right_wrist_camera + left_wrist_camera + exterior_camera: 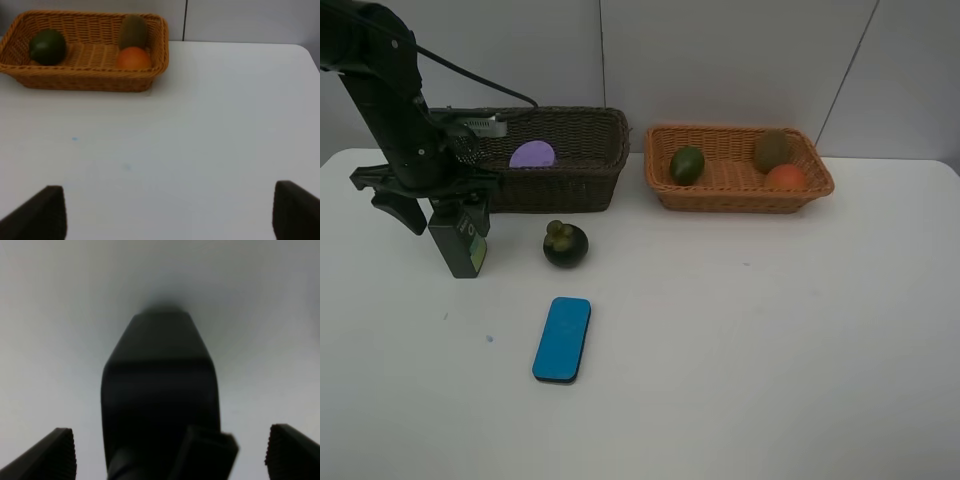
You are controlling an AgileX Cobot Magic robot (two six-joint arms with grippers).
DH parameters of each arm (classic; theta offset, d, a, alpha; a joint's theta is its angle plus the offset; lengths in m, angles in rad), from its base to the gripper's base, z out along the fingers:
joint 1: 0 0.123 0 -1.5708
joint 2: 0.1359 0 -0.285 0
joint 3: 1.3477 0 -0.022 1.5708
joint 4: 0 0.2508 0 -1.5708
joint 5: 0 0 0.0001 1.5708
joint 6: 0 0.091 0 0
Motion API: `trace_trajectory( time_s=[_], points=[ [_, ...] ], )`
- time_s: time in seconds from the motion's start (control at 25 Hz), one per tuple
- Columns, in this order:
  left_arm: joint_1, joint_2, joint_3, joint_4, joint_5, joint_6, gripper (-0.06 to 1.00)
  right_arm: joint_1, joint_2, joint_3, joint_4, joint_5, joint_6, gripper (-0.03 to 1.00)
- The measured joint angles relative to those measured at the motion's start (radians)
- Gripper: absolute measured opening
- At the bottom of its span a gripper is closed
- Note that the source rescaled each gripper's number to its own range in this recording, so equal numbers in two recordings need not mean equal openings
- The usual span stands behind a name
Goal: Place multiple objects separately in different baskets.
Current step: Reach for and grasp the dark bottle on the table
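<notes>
My left gripper should close on the bottle now, as its fingers reach down beside the dark green bottle, above the white table.
My left gripper is open, its jaws wide on either side of the upright dark green bottle, which fills the left wrist view without touching the fingers. The dark brown basket holds the purple-lidded tub. The orange-tan basket holds the green oval fruit, kiwi and peach. The mangosteen and blue eraser lie on the table. My right gripper is open and empty over bare table. I cannot make out the white marker.
A whitish part shows on my left arm, in front of the dark basket's left end. The white table reaches a grey wall at the back. The orange-tan basket also shows in the right wrist view.
</notes>
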Motion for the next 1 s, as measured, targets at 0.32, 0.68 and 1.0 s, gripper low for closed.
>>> trace_trajectory(
  time_s=[0.32,0.68,1.0],
  points=[
    [0.000,0.000,0.000,0.000,-0.004,0.000,0.86,0.000,0.000,0.000,0.000,0.000,0.000,1.00],
    [0.000,0.000,0.000,-0.001,0.000,0.001,0.48,0.000,0.000,0.000,0.000,0.000,0.000,1.00],
    [0.000,0.000,0.000,-0.002,0.003,0.001,0.48,0.000,0.000,0.000,0.000,0.000,0.000,1.00]
  ],
)
